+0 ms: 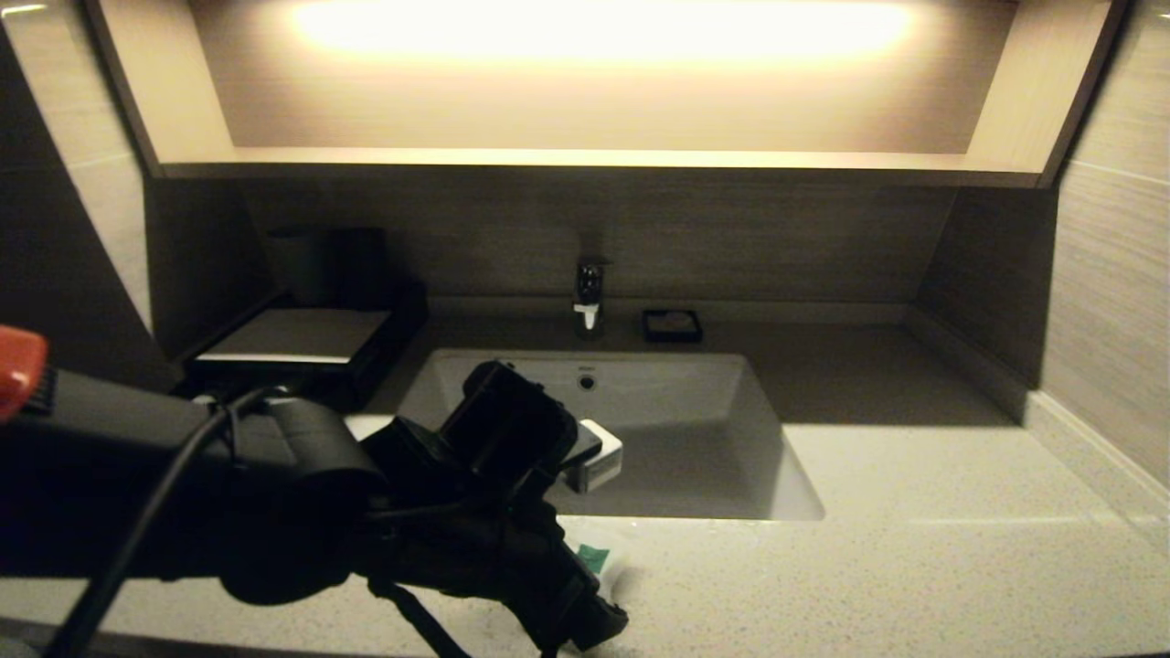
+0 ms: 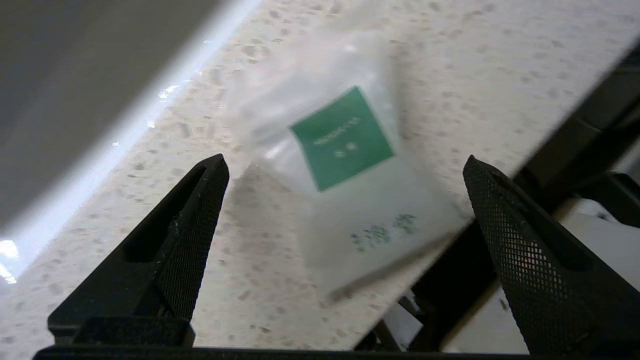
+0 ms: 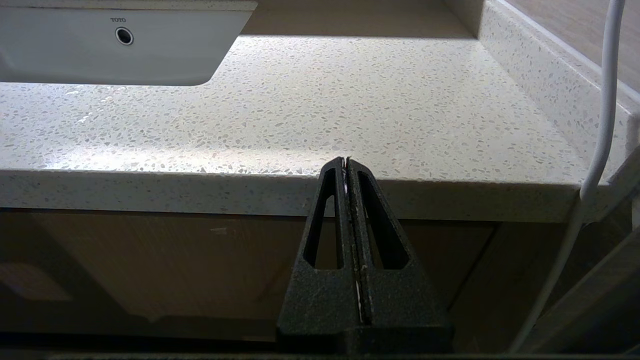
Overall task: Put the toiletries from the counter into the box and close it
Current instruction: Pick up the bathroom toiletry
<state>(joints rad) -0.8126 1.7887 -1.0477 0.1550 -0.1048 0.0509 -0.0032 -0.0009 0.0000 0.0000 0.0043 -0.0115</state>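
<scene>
My left gripper should close on the clear packet (image 2: 360, 220) now, as my fingers reach down to the speckled counter on either side of its green label (image 2: 342, 139).
A clear packet (image 2: 360, 220) with a green square label lies flat on the speckled counter (image 2: 280, 310) near its front edge. Only its green label (image 1: 592, 556) shows in the head view, beside my left arm. My left gripper (image 2: 345, 162) hangs just above the packet, open wide, with one fingertip (image 2: 212, 175) on each side of it and nothing held. In the head view this gripper (image 1: 585, 621) is at the counter's front edge. The black box (image 1: 292, 336) with a pale top stands at the back left; my arm hides its front. The long thin packet is out of view.
The sunken white basin (image 1: 695, 439) lies behind the left gripper. A tap (image 1: 590, 297) and a small black dish (image 1: 672, 325) stand at the back, a dark tumbler (image 1: 302, 265) behind the box. My right gripper (image 3: 346, 160) is parked in front of the counter, short of its front edge (image 3: 200, 190).
</scene>
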